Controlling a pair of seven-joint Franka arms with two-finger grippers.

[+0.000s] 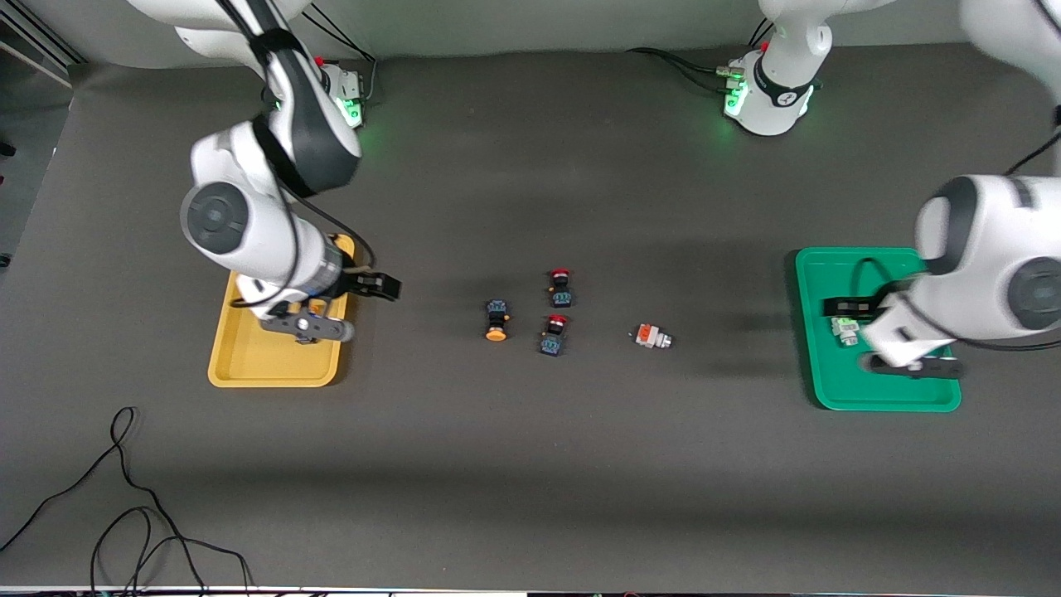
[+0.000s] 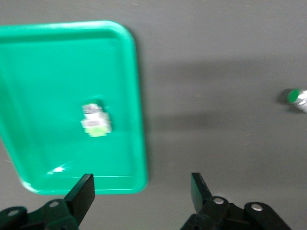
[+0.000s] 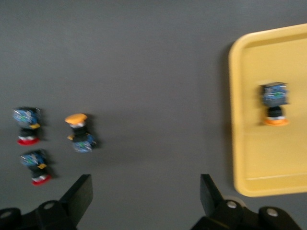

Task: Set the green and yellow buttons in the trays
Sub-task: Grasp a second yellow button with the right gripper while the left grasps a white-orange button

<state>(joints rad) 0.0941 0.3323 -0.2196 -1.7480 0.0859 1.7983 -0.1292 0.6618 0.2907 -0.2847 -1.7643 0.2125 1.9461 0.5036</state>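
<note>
The button marked orange-red needs to go in the green tray, so my left gripper should next grab the button by its white body.
The mustard yellow tray lies at the right arm's end of the table. It holds one yellow-capped button, which the arm hides in the front view. My right gripper is open and empty beside that tray's inner rim. A second yellow-capped button lies mid-table. The green tray holds a white-silver button marked pale green. My left gripper is open and empty over it. A white-silver button marked orange-red lies on the table.
Two black switches with red caps lie beside the mid-table yellow button and also show in the right wrist view. Loose black cables lie near the front edge at the right arm's end.
</note>
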